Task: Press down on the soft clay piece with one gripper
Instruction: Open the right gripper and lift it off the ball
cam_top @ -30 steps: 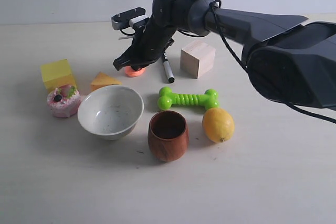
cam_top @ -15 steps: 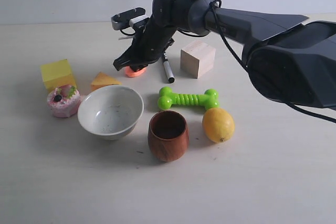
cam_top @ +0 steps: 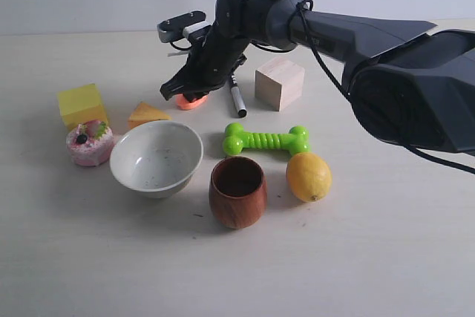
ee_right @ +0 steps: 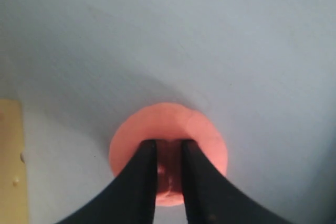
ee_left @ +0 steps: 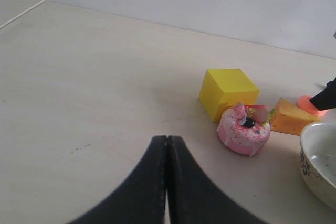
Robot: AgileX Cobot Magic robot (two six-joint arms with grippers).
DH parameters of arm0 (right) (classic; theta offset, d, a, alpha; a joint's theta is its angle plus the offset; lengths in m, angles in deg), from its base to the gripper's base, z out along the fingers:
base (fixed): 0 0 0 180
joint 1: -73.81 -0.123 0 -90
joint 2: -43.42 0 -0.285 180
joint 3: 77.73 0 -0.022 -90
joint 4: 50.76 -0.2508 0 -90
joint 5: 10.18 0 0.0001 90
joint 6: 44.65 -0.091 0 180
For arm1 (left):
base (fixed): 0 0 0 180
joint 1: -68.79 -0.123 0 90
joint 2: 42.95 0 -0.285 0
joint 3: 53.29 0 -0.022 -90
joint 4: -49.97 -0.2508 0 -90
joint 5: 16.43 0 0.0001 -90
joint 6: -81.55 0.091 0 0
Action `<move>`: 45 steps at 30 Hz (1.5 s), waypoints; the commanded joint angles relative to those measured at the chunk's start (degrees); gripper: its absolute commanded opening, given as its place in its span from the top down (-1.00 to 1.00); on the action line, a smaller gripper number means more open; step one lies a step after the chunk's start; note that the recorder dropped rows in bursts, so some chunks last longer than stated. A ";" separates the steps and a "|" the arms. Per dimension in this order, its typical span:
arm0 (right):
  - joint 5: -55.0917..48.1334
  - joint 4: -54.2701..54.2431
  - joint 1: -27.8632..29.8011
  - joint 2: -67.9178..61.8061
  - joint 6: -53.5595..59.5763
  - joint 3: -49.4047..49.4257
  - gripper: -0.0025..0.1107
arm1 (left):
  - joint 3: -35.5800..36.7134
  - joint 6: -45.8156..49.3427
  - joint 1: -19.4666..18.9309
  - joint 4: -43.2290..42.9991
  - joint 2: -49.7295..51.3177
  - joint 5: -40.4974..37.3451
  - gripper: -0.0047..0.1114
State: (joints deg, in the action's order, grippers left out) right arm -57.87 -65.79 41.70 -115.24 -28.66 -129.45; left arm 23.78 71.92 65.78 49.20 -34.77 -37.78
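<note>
My right gripper should let go of the soft clay piece (cam_top: 190, 97) (ee_right: 168, 156) next and rise, as its fingers have already pinched it.
The soft clay piece (cam_top: 191, 102) is a small salmon-orange blob on the table, left of the wooden cube (cam_top: 280, 83). My right gripper (cam_top: 179, 91) points down onto it, and its black tips rest on the clay's top. In the right wrist view the clay (ee_right: 206, 139) fills the middle, and the right gripper (ee_right: 169, 143) stands nearly shut, with a narrow slit and a dent between its fingers. My left gripper (ee_left: 167, 138) hovers shut over bare table, far from the clay (ee_left: 306, 102).
A black pen (cam_top: 237, 99) lies between clay and cube. An orange-yellow wedge (cam_top: 147, 114), a yellow cube (cam_top: 82, 103) and a pink cupcake toy (cam_top: 90, 143) sit to the left. In front are a white bowl (cam_top: 156, 158), a green bone (cam_top: 267, 139), a wooden cup (cam_top: 237, 192) and a lemon (cam_top: 308, 176).
</note>
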 commanded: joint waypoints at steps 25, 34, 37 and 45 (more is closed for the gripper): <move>-0.26 1.08 -0.19 1.56 0.45 1.00 0.84 | 0.15 0.17 0.28 0.35 -0.39 0.04 0.92; -1.36 1.08 -0.19 1.56 0.45 -2.97 0.84 | 0.15 0.17 0.28 0.35 -0.39 0.04 0.92; -2.53 1.78 -0.19 1.56 0.34 -2.97 0.84 | 0.15 0.17 0.28 0.35 -0.39 0.04 0.92; -3.43 7.59 -0.19 7.21 -1.38 -2.97 0.84 | 0.15 0.17 0.28 0.35 -0.39 0.04 0.92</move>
State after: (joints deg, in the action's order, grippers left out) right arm -60.97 -60.33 41.70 -110.77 -28.99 -132.03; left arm 23.78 71.92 65.78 49.20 -34.77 -37.78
